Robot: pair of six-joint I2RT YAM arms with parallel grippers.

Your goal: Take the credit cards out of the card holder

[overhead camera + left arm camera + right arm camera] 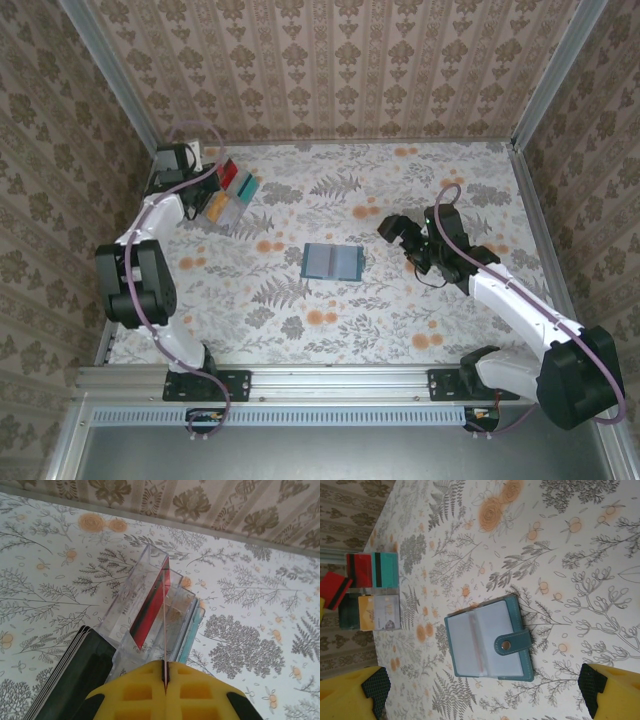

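Note:
The thin card is turned across the tray's upright dividers, so it would end up crooked if I opened now. I should keep holding it with my left gripper, move about 6 cm outward and about 4 cm down, and line it up with them before letting go.
The teal card holder (332,262) lies open and flat at mid-table, its grey-blue pockets up and its snap strap sticking up from the right edge (512,641). My right gripper (397,232) hovers open to its right, and the holder (485,640) sits ahead of the spread yellow fingers (484,692). Red (228,172), teal (246,186), yellow-orange (215,206) and pale grey (233,215) credit cards lie at the far left. My left gripper (205,190) is over them, shut (165,680) on a thin card seen edge-on (164,625).
A clear plastic tray (145,575) with upright dividers holds a red card (147,605) under my left gripper. A dark stack (75,675) lies beside it. Papered walls and metal rails (135,110) stand close behind the cards.

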